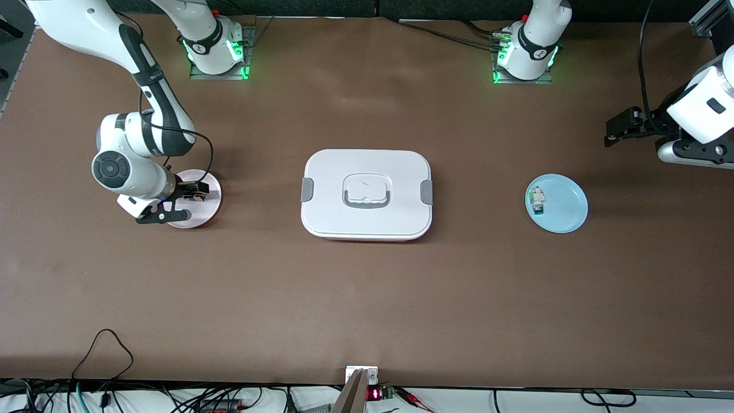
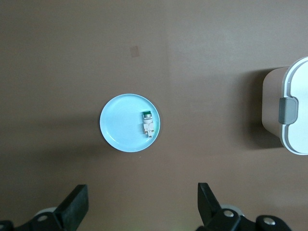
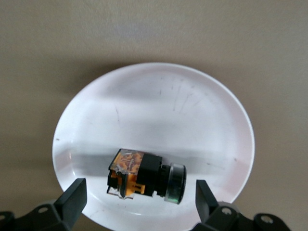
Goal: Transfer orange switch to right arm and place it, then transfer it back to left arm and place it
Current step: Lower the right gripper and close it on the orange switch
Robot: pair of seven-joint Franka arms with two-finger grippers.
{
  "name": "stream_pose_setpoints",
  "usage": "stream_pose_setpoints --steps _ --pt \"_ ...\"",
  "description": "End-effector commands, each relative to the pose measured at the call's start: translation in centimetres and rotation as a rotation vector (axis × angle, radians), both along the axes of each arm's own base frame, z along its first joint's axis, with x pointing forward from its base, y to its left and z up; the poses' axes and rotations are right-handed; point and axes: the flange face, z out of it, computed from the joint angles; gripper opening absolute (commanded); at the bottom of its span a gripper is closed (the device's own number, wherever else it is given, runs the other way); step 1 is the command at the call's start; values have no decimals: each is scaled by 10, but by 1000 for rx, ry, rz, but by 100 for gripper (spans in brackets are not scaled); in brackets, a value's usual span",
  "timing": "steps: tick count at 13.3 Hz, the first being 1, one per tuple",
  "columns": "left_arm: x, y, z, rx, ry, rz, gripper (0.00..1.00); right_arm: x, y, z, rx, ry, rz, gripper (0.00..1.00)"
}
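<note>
Next, my right gripper grabs the switch by its end with the cap (image 3: 175, 183) and opposite end, so the orange switch's black middle (image 3: 149, 174) stays free for the handover.
The orange switch (image 3: 144, 177), a small black block with orange parts and a silver cap, lies on its side on a pale round plate (image 3: 159, 110) toward the right arm's end of the table. My right gripper (image 3: 139, 197) hangs open just above it, one finger on each side and neither touching; the front view shows this right gripper (image 1: 186, 202) over the plate (image 1: 211, 189) with the switch (image 1: 196, 195) under it. The white lidded box (image 1: 367, 195) sits mid-table. My left gripper (image 1: 612, 131) waits open over bare table at the left arm's end, nothing between its fingers (image 2: 77, 202).
A light blue plate (image 1: 565, 205) holding a small white-and-green component (image 1: 537, 201) lies between the box and the left arm's end; the left wrist view shows this plate (image 2: 120, 122), the component (image 2: 147, 123) and a corner of the box (image 2: 293, 110). Cables lie along the front edge.
</note>
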Motion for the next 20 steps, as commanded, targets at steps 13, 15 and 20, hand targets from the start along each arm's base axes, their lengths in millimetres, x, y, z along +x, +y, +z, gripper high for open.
stream_pose_setpoints --steps 13,15,20 --pt "0 2 4 3 -9 -22 100 -7 -9 -28 -6 -1 -49 100" --pt "0 3 4 3 -9 -21 100 -6 -10 -28 -7 -5 -49 100" --pt "0 2 3 3 -7 -22 100 -6 -13 -28 -6 -6 -55 74"
